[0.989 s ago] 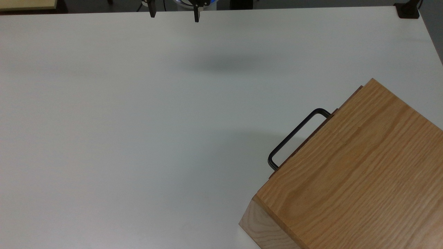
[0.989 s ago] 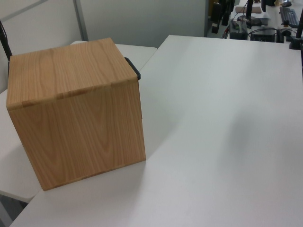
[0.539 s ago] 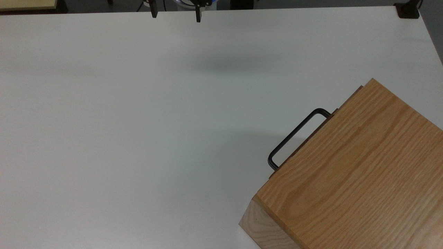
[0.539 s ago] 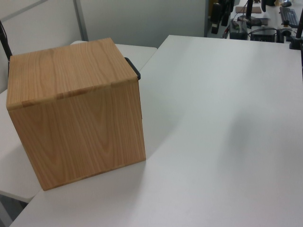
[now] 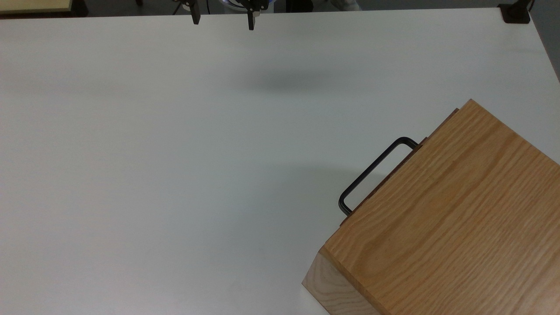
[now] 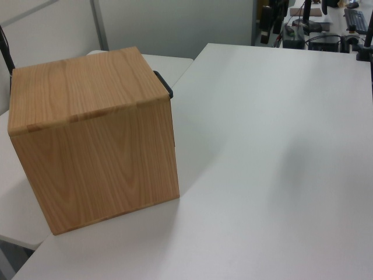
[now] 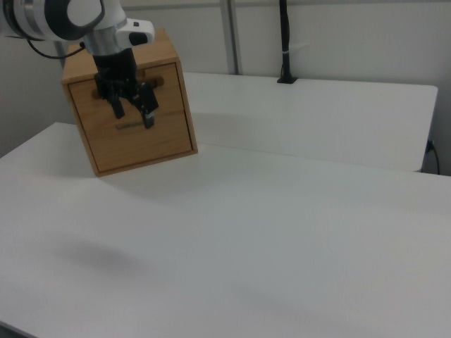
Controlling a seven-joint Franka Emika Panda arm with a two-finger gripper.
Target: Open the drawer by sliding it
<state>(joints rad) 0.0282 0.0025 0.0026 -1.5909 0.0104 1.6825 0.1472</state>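
Observation:
My gripper should grab the drawer by its thin black U-shaped handle (image 6: 165,84) next. Then it can slide the drawer open out of the oak box.
The drawer (image 7: 168,79) is the upper front panel of an oak box (image 5: 450,210), and it sits pushed in against the casing. Its thin black U-shaped handle (image 5: 372,173) sticks out toward the top view's left; a short bit of the handle (image 6: 165,84) also peeks past the box in the left view. My gripper (image 5: 223,19) hangs open at the far table edge, well away from the handle, with nothing between its two black fingers (image 5: 195,17). In the right view the gripper (image 7: 134,113) overlaps the box front, high above the table.
The white table (image 5: 175,153) stretches wide between gripper and box. The box (image 6: 93,134) stands at the table's corner in the left view. A black post base (image 5: 516,13) sits at the far right corner in the top view. Desks with equipment lie beyond the table.
The gripper has sunk slightly, still open. The box and drawer have not moved.

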